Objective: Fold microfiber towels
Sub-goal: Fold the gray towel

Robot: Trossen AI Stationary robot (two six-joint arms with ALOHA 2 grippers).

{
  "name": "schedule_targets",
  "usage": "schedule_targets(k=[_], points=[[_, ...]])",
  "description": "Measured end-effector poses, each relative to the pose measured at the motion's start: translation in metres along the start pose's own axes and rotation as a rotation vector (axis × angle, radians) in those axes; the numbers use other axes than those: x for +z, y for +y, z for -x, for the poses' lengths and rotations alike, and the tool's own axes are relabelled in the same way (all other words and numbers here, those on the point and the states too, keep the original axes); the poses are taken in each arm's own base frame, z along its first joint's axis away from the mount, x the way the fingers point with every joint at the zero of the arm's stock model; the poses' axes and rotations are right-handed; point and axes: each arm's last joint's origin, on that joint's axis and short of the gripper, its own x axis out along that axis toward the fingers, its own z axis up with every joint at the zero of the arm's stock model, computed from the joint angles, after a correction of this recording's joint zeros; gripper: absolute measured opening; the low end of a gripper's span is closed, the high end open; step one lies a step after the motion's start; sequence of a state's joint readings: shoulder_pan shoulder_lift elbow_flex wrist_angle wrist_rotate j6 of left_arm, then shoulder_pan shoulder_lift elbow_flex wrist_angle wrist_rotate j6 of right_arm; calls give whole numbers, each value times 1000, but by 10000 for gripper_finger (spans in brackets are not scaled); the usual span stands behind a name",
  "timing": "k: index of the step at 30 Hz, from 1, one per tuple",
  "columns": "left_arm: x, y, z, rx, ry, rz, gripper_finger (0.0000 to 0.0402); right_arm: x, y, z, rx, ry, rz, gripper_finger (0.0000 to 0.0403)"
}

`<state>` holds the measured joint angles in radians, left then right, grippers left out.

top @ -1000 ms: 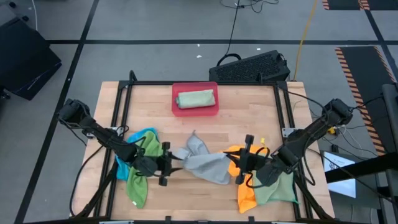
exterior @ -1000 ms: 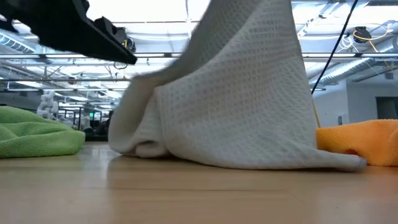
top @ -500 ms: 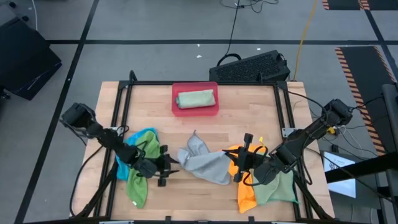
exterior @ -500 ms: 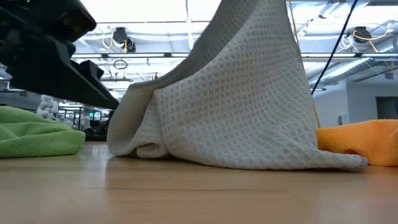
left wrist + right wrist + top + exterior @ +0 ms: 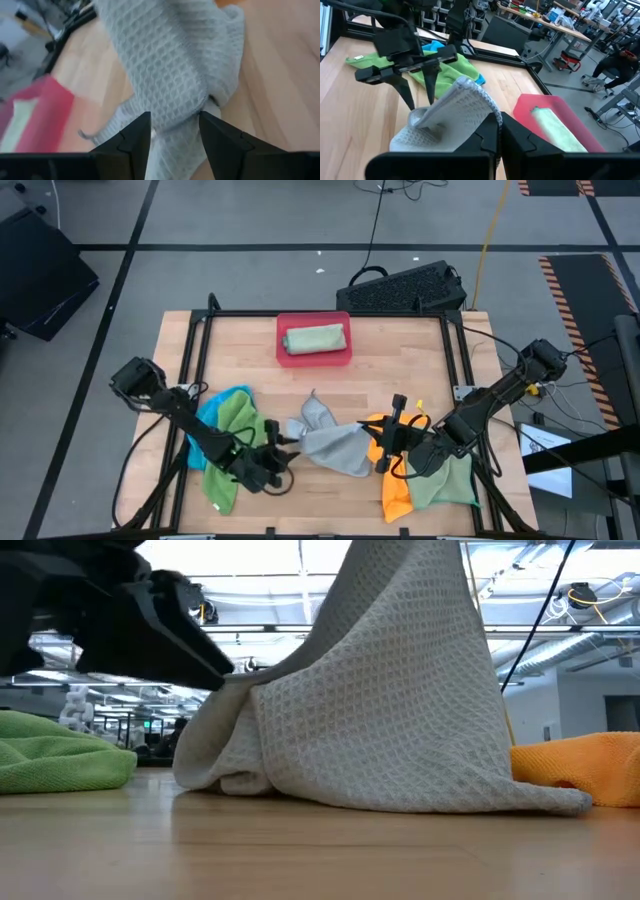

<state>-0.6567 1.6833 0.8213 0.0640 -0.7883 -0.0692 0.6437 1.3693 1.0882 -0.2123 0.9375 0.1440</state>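
Note:
Next, the left gripper grabs the light grey waffle towel (image 5: 330,442) by its loose lower edge (image 5: 303,430), to spread the towel for folding.
A light grey waffle towel (image 5: 330,442) sits mid-table, one end raised like a tent (image 5: 400,670) and its lower edges on the wood. My right gripper (image 5: 385,445) is shut on the raised end. My left gripper (image 5: 278,461) is open, fingers pointing down just off the towel's left end (image 5: 417,92). The towel shows beyond its fingertips (image 5: 172,117), with no touch visible. Green (image 5: 228,442) and blue (image 5: 208,430) towels lie under the left arm. An orange towel (image 5: 398,485) and a green one (image 5: 445,480) lie under the right arm. My right gripper pinches the grey towel's raised right end (image 5: 481,107) between its two shut fingers, coming almost level from the table's right side. From the fingers the cloth drapes down and leftward. Its lower edge (image 5: 400,798) rests on the table in loose folds.
A red tray (image 5: 285,352) at the far middle holds a folded pale green towel (image 5: 314,338). A black metal frame (image 5: 200,340) borders the table. A black case (image 5: 405,285) lies beyond the far edge. Bare wood shows between the tray and the grey towel.
My left gripper has moved toward the table's near edge and down, rolling as it went. It now stands low beside the grey towel's left end, still open. My right gripper and the raised towel have kept still.

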Motion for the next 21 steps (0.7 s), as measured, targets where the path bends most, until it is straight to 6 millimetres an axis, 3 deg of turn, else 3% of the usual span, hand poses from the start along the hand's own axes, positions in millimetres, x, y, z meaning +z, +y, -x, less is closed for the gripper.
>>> schedule_targets(k=[6,14,17,21], points=[[2,15,-9,-55,153,-250,170,0,0,0,19,4,3,4],[-1,39,-38,-473,175,-220,162,-1,3,-1,98,16,4,4],[-1,40,-39,-480,184,-164,130,-8,4,-2,96,23,15,4],[-2,36,-34,-366,215,-165,50,-18,5,-4,91,43,10,4]])
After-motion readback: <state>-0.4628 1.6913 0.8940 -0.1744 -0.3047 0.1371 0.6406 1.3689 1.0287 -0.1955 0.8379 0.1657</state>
